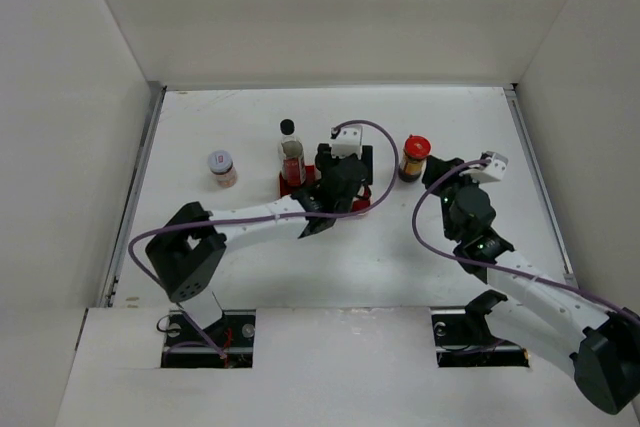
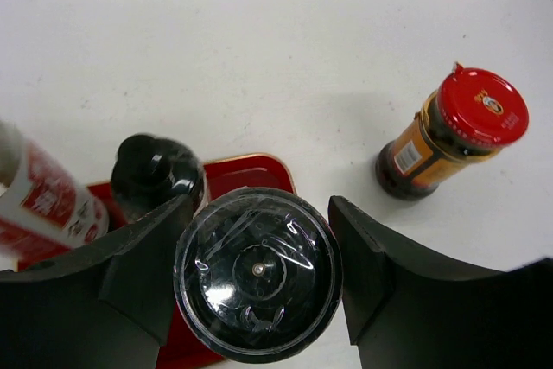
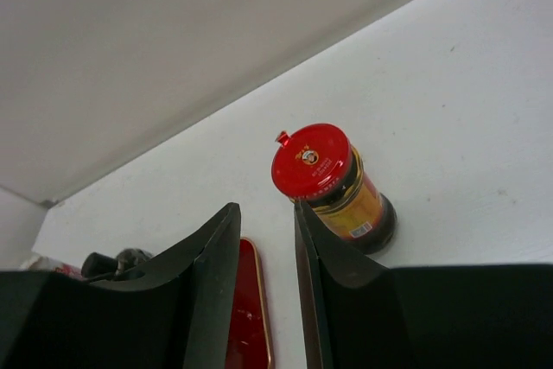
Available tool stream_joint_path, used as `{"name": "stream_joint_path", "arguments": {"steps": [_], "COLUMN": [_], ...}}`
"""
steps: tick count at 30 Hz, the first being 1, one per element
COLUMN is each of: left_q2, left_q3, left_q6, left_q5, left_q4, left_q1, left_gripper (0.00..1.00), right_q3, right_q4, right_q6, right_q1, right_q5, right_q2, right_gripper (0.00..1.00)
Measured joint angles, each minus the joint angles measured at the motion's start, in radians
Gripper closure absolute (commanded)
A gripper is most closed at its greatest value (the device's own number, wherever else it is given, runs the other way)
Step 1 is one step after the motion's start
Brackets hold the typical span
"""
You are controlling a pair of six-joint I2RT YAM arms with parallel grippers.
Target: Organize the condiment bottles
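Note:
The bottle above the tray (image 2: 246,170) would fall if the left gripper opened now. The left gripper should keep holding the bottle and move it about 7 cm outward and about 5 cm down, to the free corner beside the dark cap, before letting go.
In the left wrist view my left gripper (image 2: 259,213) is shut on a short black-topped bottle (image 2: 257,274) with a clear dome cap, held over the near corner of the red tray (image 2: 246,170). From above, that gripper (image 1: 335,187) hides the bottle. A tall black-capped bottle (image 1: 291,155) with reddish contents stands at the tray's left. A dark cap (image 2: 155,174) and a white, red-labelled bottle (image 2: 43,205) show beside my left finger. The white-lidded jar (image 1: 221,168) stands apart on the left. My right gripper (image 3: 266,206) is shut to a narrow empty slit, just right of the red-lidded jar (image 3: 333,183), which stands outside the jaws.
White walls enclose the table on three sides, with a metal rail (image 1: 135,197) along the left edge. A purple cable (image 1: 375,127) loops above the left wrist and another (image 1: 425,217) arcs beside the right arm. The red-lidded jar (image 1: 415,157) stands right of the tray (image 1: 283,185).

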Motion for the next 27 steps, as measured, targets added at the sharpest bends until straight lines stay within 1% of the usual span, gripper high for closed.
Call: {"name": "stream_joint_path", "arguments": {"steps": [2,7,12,15,21,24,26,27], "left_q2": [0.063,0.184,0.242,0.270,0.311,0.324,0.332,0.335], "left_q3": [0.039,0.112,0.140,0.150,0.150,0.150,0.150,0.150], "left_q6": [0.011,0.043,0.064,0.079,0.105,0.121,0.131,0.137], "left_q5": [0.022,0.061,0.075,0.074,0.064,0.055,0.047,0.042], "left_q4": [0.030,0.089,0.119,0.137,0.186,0.221,0.240,0.251], "left_q1": [0.021,0.059,0.087,0.098,0.103,0.104,0.104,0.104], "left_gripper": [0.69,0.69,0.68,0.66,0.54,0.51,0.49,0.44], "right_q3": [-0.001,-0.005,-0.012,-0.012,-0.012,-0.012,-0.012,-0.012], "right_q4": [0.000,0.000,0.000,0.000,0.000,0.000,0.000,0.000], "right_q6": [0.006,0.016,0.019,0.020,0.021,0.021,0.021,0.021], "right_q1": [-0.005,-0.005,-0.006,-0.006,-0.006,-0.006,-0.006,-0.006], "right_q5": [0.002,-0.011,-0.019,-0.021,-0.021,-0.022,-0.022,-0.022], "right_q2": [-0.006,-0.005,-0.005,-0.005,0.008,0.013,0.013,0.013], "right_gripper": [0.64,0.64,0.62,0.61,0.60,0.59,0.56,0.54]}}
